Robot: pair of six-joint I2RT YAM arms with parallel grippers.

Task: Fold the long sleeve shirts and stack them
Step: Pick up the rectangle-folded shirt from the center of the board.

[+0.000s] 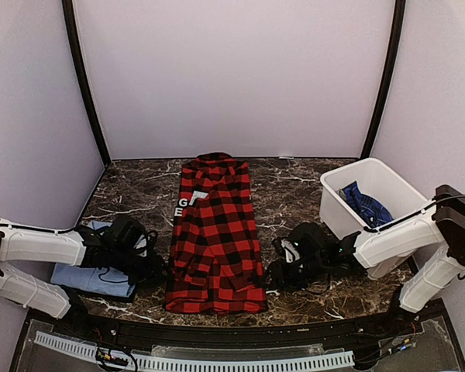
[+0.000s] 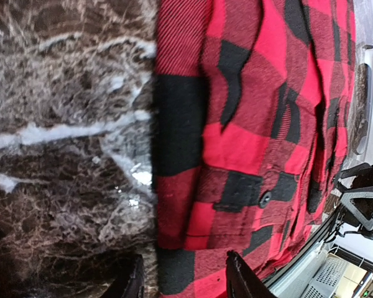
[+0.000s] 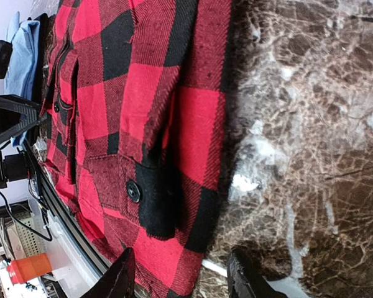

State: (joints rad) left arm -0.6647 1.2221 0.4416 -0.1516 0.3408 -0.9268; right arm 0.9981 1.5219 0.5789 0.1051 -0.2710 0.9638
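The flannel (image 1: 215, 240) needs to be folded next, so my right gripper needs to grab it by its near side edge (image 1: 263, 290) beside the buttoned cuff, opposite my left gripper.
The red-and-black checked flannel (image 1: 215, 240) lies flat and lengthwise in the middle of the table, sleeves folded in, white lettered print showing. My left gripper (image 1: 160, 268) is low at its near left edge and my right gripper (image 1: 276, 273) at its near right edge. In the left wrist view the flannel (image 2: 255, 124) has its edge between the open fingers of that gripper (image 2: 186, 282). The right wrist view shows the flannel's (image 3: 143, 93) near corner between the open fingers of that gripper (image 3: 183, 279). Neither holds cloth. A folded light blue shirt (image 1: 93, 277) lies under my left arm.
A white bin (image 1: 337, 213) stands at the right of the dark marble table (image 1: 294, 186) with a dark blue patterned shirt (image 1: 364, 203) in it. The table's near edge, with a metal rail (image 1: 217, 358), runs just in front of both grippers.
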